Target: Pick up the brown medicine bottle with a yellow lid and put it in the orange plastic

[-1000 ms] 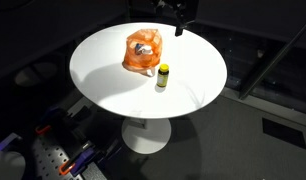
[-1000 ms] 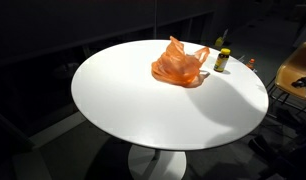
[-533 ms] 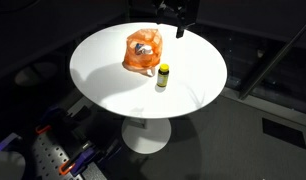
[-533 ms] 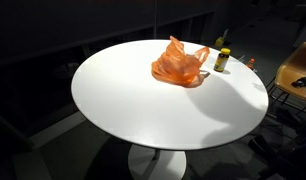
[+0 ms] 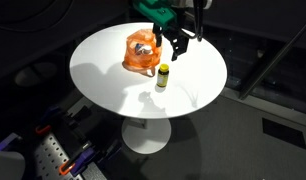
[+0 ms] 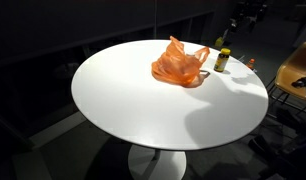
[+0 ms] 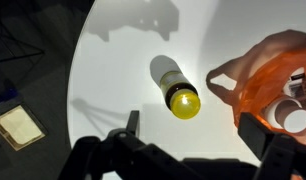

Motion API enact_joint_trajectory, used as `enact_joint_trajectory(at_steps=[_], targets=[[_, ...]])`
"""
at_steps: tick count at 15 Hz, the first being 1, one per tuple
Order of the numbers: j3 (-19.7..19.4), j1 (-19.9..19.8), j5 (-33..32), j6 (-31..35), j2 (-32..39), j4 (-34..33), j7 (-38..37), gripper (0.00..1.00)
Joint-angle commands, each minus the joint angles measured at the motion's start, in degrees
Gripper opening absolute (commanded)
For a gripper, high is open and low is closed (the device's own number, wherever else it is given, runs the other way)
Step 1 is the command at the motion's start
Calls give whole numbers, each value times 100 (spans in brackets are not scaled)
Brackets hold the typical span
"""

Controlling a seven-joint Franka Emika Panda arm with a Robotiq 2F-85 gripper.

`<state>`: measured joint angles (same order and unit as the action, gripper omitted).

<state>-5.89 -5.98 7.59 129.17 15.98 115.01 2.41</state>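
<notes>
My gripper grabs the yellow lid end of the brown medicine bottle from above next, leaving the bottle's lower body free to enter the orange plastic.
The brown medicine bottle stands upright on the round white table, its yellow lid on top. It also shows in an exterior view and from above in the wrist view. The orange plastic sits just beside it, crinkled and open at the top, with a white item inside; it also shows in an exterior view and the wrist view. My gripper hangs open and empty above the bottle; its fingers straddle the space over the lid.
The table has wide bare surface in front of the bag. An orange chair stands past the table's edge. Dark floor surrounds the table, with equipment at the lower left.
My gripper has dropped down from the far edge of the table to hover above the bottle and bag. The bottle and bag have not moved.
</notes>
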Motion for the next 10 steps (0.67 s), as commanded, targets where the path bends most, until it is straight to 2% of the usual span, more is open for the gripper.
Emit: enact_joint_trajectory(at_steps=[1, 10], targets=[[65, -39, -66, -30, 611, -449, -55, 100], [112, 83, -319, -19, 1581, -1101, -164, 100]])
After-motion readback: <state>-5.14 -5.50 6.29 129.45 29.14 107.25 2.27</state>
